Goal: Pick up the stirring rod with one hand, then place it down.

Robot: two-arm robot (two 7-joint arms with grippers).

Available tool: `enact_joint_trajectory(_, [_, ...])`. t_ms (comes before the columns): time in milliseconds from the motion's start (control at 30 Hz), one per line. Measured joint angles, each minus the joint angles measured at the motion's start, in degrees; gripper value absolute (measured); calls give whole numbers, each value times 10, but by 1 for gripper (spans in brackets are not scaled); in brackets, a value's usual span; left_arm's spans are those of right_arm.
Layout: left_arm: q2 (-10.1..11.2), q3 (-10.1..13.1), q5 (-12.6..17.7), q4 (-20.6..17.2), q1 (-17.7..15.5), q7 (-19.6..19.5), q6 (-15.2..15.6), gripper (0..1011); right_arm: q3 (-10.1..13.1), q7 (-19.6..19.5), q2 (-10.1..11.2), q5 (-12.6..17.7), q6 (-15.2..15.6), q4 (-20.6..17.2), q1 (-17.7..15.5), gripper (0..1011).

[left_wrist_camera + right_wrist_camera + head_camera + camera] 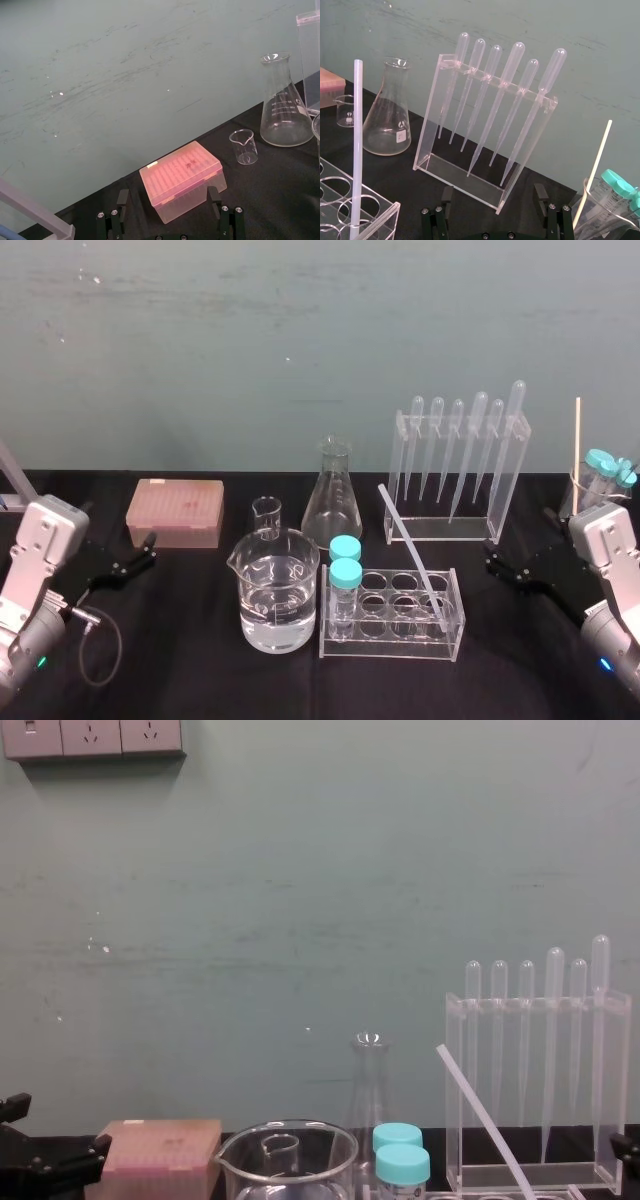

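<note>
My right gripper needs to go to the rod, whose lower end sits in the clear rack's hole (pixel 353 212). It should grab the rod by its upper end (pixel 358 80), which stands free above.
The stirring rod (pixel 412 552) is a thin translucent-white rod that leans in the clear test tube rack (pixel 392 640), its top tilted back and to the left. It also shows in the right wrist view (pixel 356 150) and the chest view (pixel 483 1118). My right gripper (pixel 492 558) hovers low over the table to the right of the rack, apart from the rod. Its fingers (pixel 446 196) stand open with nothing between them. My left gripper (pixel 148 545) rests at the far left beside the pink box and is open and empty; its fingers (pixel 122 200) show in the left wrist view.
A pink tip box (pixel 175 512) sits at the back left. A large beaker of water (pixel 277 590), a small beaker (pixel 266 515) and a conical flask (pixel 333 498) stand mid-table. Behind the tube rack is a pipette stand (pixel 455 465). A beaker of teal-capped tubes (pixel 600 480) stands far right.
</note>
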Motion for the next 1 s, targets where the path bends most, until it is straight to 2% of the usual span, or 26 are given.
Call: enact_joint_trajectory(1000, [0, 0, 0, 0, 0, 0, 0, 1000, 0, 0, 0, 0, 0, 0, 0, 1003])
